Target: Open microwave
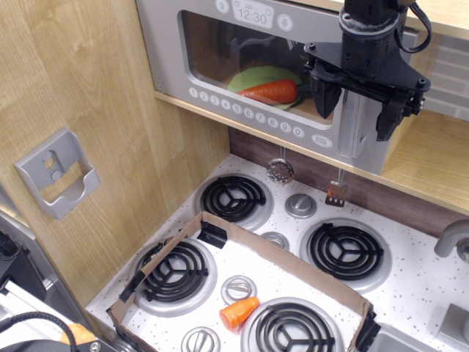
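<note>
I need to open the microwave. My gripper will grab its door (249, 62) by the silver vertical handle (354, 126) next.
The silver-grey toy microwave (212, 70) sits on a wooden shelf at the top, its door closed. Through the clear window (242, 55) I see a carrot on a green plate. The clock display (253, 13) reads 12:30, and a row of round white buttons (245, 110) runs along the bottom. The chunky grey vertical handle (357, 136) is at the door's right side. My black gripper (354, 117) is open, with one finger (325, 95) left of the handle and the other (390, 117) right of it. It straddles the handle without closing.
A grey wall bracket (57, 172) hangs on the wooden side wall. Below is a toy stove with coil burners (344, 249), a cardboard frame (242, 246) and an orange carrot piece (239, 312). Small utensils (280, 170) hang under the shelf.
</note>
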